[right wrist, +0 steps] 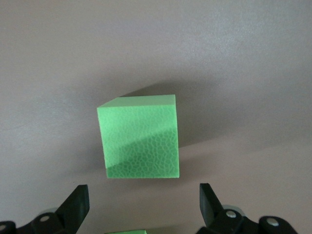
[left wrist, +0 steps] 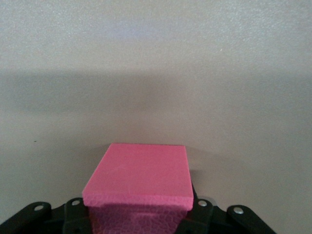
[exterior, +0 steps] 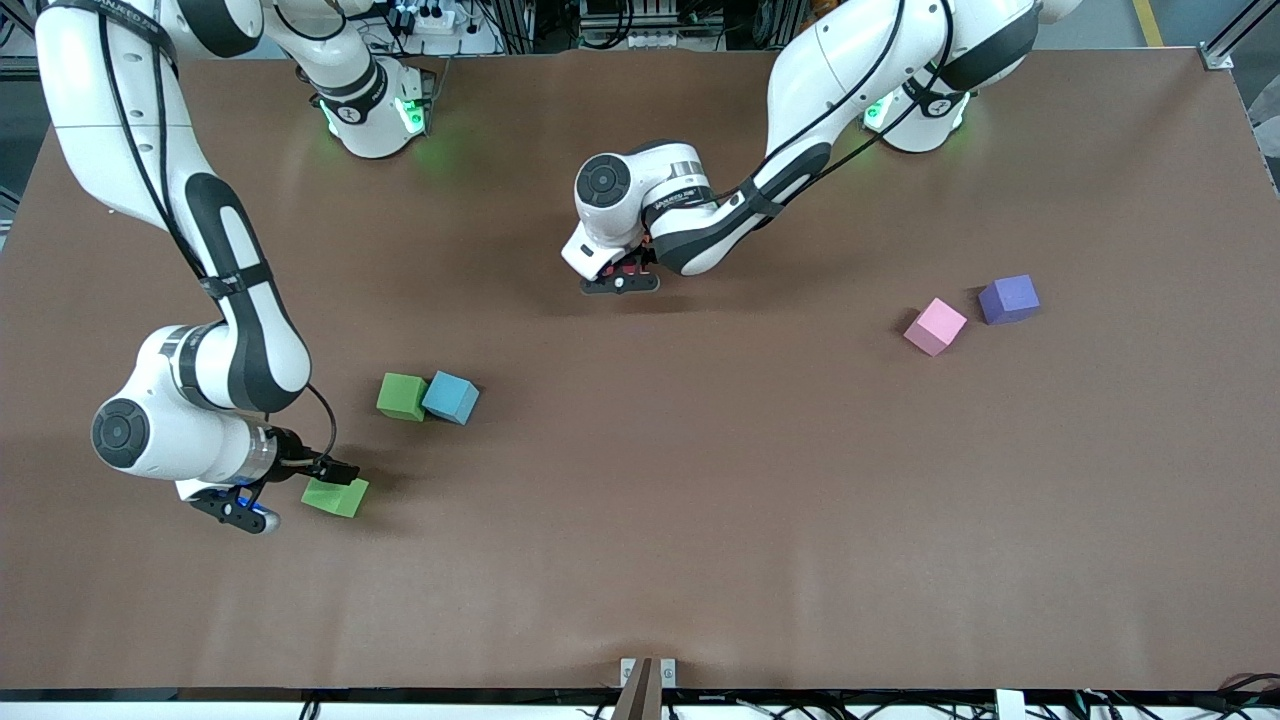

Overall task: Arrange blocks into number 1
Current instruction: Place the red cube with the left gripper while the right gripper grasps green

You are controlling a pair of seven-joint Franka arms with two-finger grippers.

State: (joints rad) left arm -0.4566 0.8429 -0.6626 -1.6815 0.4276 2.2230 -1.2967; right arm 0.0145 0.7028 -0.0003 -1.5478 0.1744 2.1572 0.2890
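The pink block sits low on the tabletop in the left wrist view, so it is time for my left gripper to open.
My left gripper (exterior: 620,283) hangs low over the middle of the table, shut on a pink block (left wrist: 139,170) that fills the space between its fingers. My right gripper (exterior: 235,512) is open beside a green block (exterior: 335,497) at the right arm's end. In the right wrist view that green block (right wrist: 139,139) lies just ahead of the open fingers (right wrist: 73,207), not between them. Another green block (exterior: 402,396) touches a blue block (exterior: 451,397) farther from the front camera. A light pink block (exterior: 935,326) and a purple block (exterior: 1009,299) sit together toward the left arm's end.
The brown table (exterior: 700,500) is bare across its middle and along the edge nearest the front camera. A small bracket (exterior: 648,680) sits at that edge. Both arm bases stand along the edge farthest from the camera.
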